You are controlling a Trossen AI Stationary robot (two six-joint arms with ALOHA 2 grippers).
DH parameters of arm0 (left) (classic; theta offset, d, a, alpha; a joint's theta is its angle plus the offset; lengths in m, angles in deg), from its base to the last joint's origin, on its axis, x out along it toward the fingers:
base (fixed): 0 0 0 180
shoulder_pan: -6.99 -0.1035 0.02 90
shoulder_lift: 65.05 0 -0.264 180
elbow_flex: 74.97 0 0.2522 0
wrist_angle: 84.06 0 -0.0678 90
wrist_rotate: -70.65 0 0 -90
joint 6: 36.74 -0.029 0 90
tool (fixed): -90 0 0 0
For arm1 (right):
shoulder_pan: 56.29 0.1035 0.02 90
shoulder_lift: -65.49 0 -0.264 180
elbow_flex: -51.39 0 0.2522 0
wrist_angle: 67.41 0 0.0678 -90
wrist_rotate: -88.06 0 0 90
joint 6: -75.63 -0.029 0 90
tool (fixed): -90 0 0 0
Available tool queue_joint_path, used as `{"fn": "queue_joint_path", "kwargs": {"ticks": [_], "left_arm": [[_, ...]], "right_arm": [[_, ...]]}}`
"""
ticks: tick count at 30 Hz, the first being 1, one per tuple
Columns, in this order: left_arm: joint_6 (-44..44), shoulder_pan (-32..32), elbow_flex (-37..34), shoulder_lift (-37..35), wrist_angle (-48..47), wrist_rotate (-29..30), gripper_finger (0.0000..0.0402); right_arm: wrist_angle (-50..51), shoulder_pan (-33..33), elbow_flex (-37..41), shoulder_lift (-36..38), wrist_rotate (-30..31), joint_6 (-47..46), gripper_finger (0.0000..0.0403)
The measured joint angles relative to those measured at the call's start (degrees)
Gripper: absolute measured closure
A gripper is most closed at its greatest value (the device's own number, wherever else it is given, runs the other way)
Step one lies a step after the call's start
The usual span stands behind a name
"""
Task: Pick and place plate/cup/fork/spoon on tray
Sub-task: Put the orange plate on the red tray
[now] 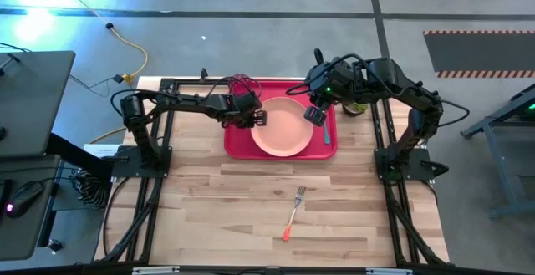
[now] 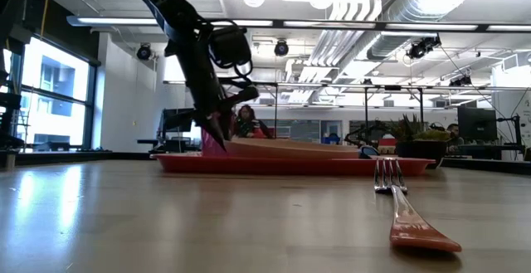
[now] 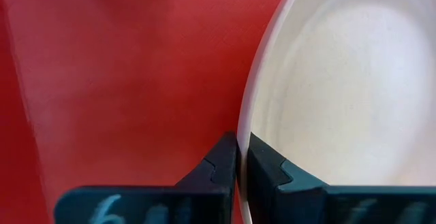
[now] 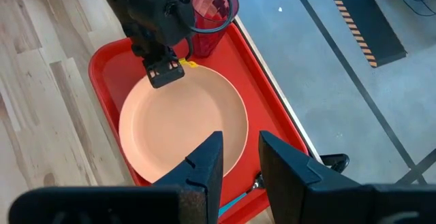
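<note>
The salmon-pink plate [image 1: 282, 127] is inside the red tray's rim. It would rest there, so my left gripper will let go of the plate.
The salmon-pink plate [image 1: 282, 127] lies on the red tray [image 1: 238, 145] at the table's far side. My left gripper [image 1: 257, 118] is shut on the plate's left rim. The dark-pink ribbed cup [image 1: 242, 85] stands upright on the tray's far left corner, just behind that gripper. The spoon [image 1: 326, 133], with its light-blue handle, lies on the tray's right strip beside the plate. My right gripper [image 1: 315, 116] hovers open and empty over the plate's right edge and the spoon. The fork [image 1: 292, 213] lies on the bare wood near the table's front, tines toward the tray. My left gripper pinches the plate's left rim [image 3: 246, 118] between its two fingers, one finger over the plate's inside and one on the outside above the tray floor. The fingers [image 2: 217, 130] come from above and the left, pointing down. The plate sits on the tray.
A small green potted plant [image 1: 356, 106] stands by the tray's far right corner, under my right arm. The wooden table [image 1: 251, 208] runs from the tray to the front edge, with only the fork on it. Black frame rails [image 1: 159, 150] run along both sides.
</note>
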Motion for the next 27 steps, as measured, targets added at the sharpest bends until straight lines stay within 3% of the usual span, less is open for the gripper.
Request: {"fn": "queue_joint_path", "kwargs": {"ticks": [7,20,27], "left_arm": [[-0.6,-0.9,0.0,0.0,-0.2,-1.4,0.039],[-3.0,-1.6,0.0,0.0,-0.2,-2.6,0.0317],[-4.6,-1.5,0.0,-1.0,-0.2,-1.4,0.0321]], "right_arm": [[0.0,0.0,0.0,0.0,0.0,0.0,0.0316],[0.0,0.0,0.0,0.0,0.0,0.0,0.0316],[0.0,0.0,0.0,0.0,0.0,0.0,0.0316]]}}
